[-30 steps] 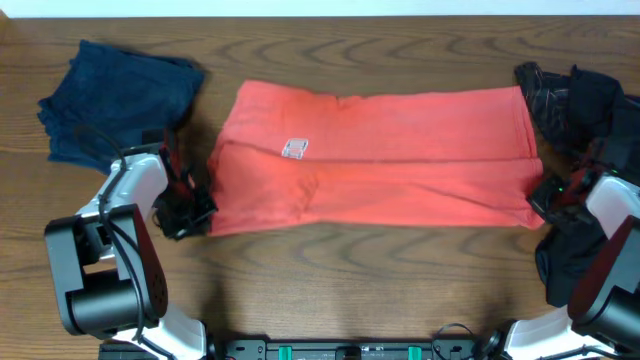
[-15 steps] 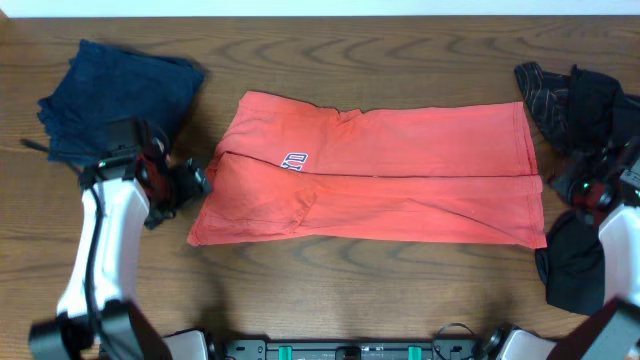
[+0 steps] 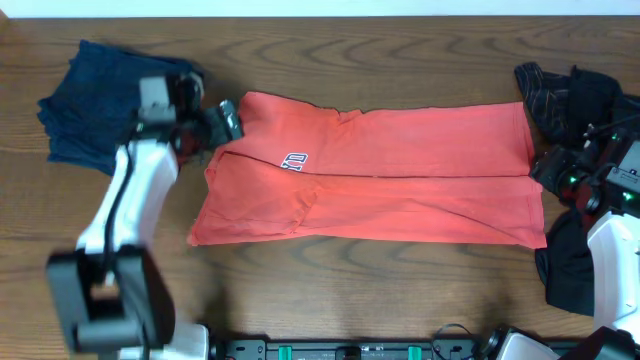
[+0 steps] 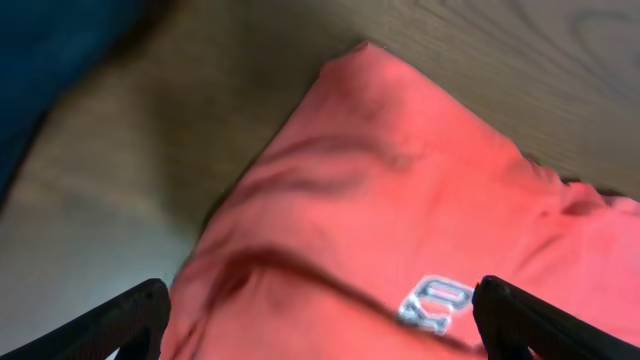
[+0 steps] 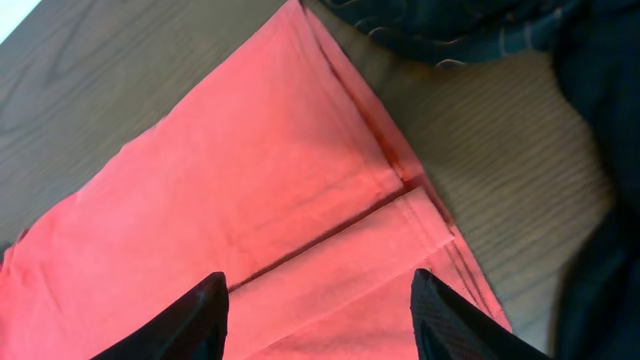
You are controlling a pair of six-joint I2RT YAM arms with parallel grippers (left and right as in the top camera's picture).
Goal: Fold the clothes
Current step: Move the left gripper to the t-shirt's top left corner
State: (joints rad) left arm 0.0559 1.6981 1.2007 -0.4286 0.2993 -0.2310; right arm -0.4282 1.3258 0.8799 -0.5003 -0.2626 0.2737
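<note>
The T-shirt's far edge needs to be folded toward the front, so my left gripper should next grab the coral-red T-shirt [image 3: 400, 170] by its far corner near the lettering.
The coral-red T-shirt [image 3: 400, 170] lies folded lengthwise across the middle of the table, with a bit of its white-and-navy lettering [image 3: 293, 159] showing near its left end. My left gripper [image 3: 222, 122] hovers at the shirt's upper left corner, open wide. In the left wrist view the gripper [image 4: 320, 330] has the shirt's left edge and bare table below it. My right gripper [image 3: 555, 175] is at the shirt's right edge, open and holding nothing. In the right wrist view this gripper [image 5: 320, 320] is over the folded hem [image 5: 300, 180].
A navy blue garment [image 3: 100, 100] lies crumpled at the far left. Black garments sit at the right: one pile [image 3: 575, 90] at the back, another [image 3: 570, 265] near the front under the right arm. Bare wood table [image 3: 350, 280] runs along the front.
Both grippers have opened and let go of the shirt. The left arm swung from the shirt's lower left corner up to its upper left corner. The right gripper drew up and slightly toward the back.
</note>
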